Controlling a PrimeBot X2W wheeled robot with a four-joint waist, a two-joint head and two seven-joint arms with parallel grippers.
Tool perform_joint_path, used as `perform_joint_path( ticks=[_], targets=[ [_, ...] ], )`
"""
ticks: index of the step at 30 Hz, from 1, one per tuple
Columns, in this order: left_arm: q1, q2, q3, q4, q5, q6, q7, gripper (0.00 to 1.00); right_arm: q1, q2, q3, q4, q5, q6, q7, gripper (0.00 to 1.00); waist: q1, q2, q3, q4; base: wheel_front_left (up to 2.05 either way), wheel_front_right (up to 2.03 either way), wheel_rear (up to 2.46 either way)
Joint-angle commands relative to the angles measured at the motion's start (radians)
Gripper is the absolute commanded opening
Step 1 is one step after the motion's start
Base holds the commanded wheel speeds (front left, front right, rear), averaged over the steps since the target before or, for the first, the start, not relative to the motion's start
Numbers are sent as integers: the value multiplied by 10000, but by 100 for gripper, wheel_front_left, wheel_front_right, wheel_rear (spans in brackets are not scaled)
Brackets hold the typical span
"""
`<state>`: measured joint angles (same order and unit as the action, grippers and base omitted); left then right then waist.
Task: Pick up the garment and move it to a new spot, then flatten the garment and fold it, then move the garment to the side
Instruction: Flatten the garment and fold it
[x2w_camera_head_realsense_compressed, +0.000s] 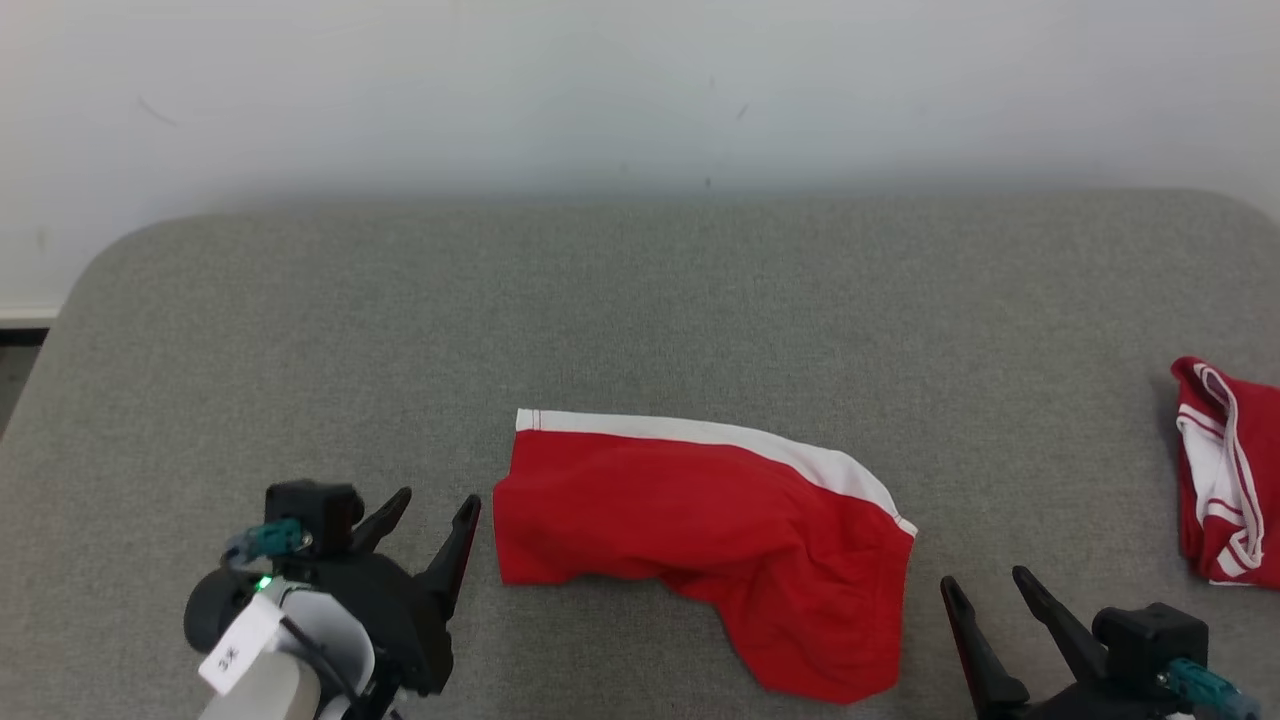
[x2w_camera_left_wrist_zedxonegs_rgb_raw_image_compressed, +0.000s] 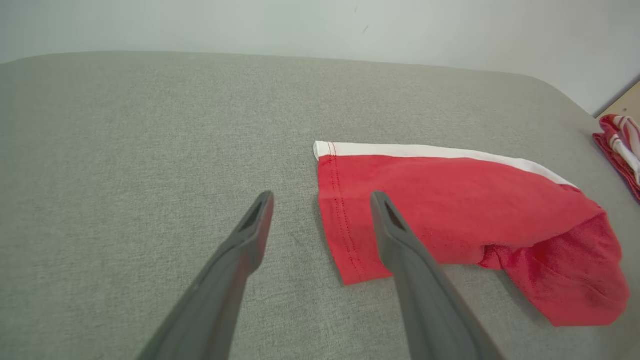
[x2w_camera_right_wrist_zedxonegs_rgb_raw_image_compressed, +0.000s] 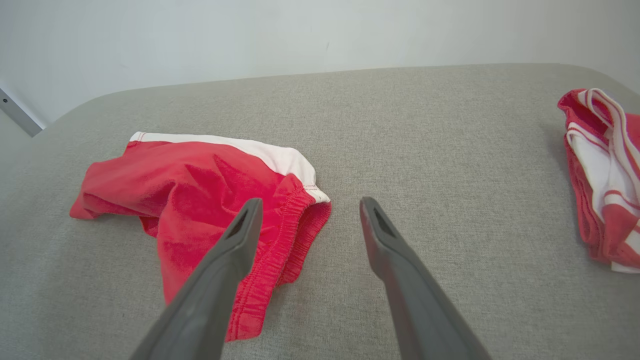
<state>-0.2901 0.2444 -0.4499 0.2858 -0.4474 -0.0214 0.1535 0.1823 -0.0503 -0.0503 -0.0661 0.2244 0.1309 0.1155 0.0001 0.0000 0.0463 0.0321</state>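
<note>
My left gripper pinches the garment's white hem corner (x2w_camera_head_realsense_compressed: 527, 420) next, since the white stripe ends in a free corner there while the red cloth (x2w_camera_head_realsense_compressed: 624, 498) lies rumpled and still needs spreading out.
The garment (x2w_camera_head_realsense_compressed: 700, 530) is a pair of red shorts with a white side stripe, lying folded over on the grey table near its front middle. Its hem end faces left (x2w_camera_left_wrist_zedxonegs_rgb_raw_image_compressed: 345, 215) and its elastic waist end faces right (x2w_camera_right_wrist_zedxonegs_rgb_raw_image_compressed: 280, 240). My left gripper (x2w_camera_head_realsense_compressed: 435, 520) stands open just left of the garment's left edge, holding nothing; in its wrist view that edge shows between its fingers (x2w_camera_left_wrist_zedxonegs_rgb_raw_image_compressed: 400, 240). My right gripper (x2w_camera_head_realsense_compressed: 985, 590) stands open just right of the waist end, also empty, apart from the cloth.
A second red and white garment (x2w_camera_head_realsense_compressed: 1225, 470) lies bunched at the table's right edge. The grey padded table (x2w_camera_head_realsense_compressed: 640, 300) stretches back to a white wall, with rounded far corners and bare surface behind the shorts.
</note>
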Motion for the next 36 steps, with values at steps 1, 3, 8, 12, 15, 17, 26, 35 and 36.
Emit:
perform_joint_path(
  ticks=[1,3,8,12,15,17,26,35,36],
  targets=[
    [-423,-62,-20,176,-71,-109,174,100,-229,-13,41,83,92,-4,92,100,-1,0,751,-137,0,0,0],
    [-970,-232,-41,505,-263,-273,445,100,-497,-15,90,154,75,-4,119,100,-1,0,1094,-173,0,0,0],
    [-2154,-509,-131,1353,-617,-641,847,100,-1097,-13,203,417,373,-4,229,100,-1,0,1845,-283,0,0,0],
    [-2955,-615,-155,1970,-747,-829,873,100,-1566,-11,243,509,529,-4,406,100,-1,0,2340,-392,0,0,0],
    [-3391,-695,-133,2432,-849,-884,753,100,-1929,-11,325,493,417,-4,508,100,-1,0,2691,-474,0,0,0],
    [-3646,-819,-99,2738,-966,-927,628,100,-2133,-13,378,514,419,-4,572,100,-1,0,2927,-494,0,0,0],
    [-4581,-1014,-117,4179,-1200,-967,623,100,-2753,-11,764,710,360,-4,729,100,-1,0,3615,-521,0,0,0],
    [-4565,-1260,-717,4672,-1813,-1112,1191,0,-2772,-14,844,643,571,-4,285,0,-1,0,3776,-551,0,0,0],
    [-4531,-1256,-779,4552,-1870,-1120,1132,0,-2758,-14,813,615,599,-4,207,0,-1,0,3769,-547,0,0,0]
  ],
)
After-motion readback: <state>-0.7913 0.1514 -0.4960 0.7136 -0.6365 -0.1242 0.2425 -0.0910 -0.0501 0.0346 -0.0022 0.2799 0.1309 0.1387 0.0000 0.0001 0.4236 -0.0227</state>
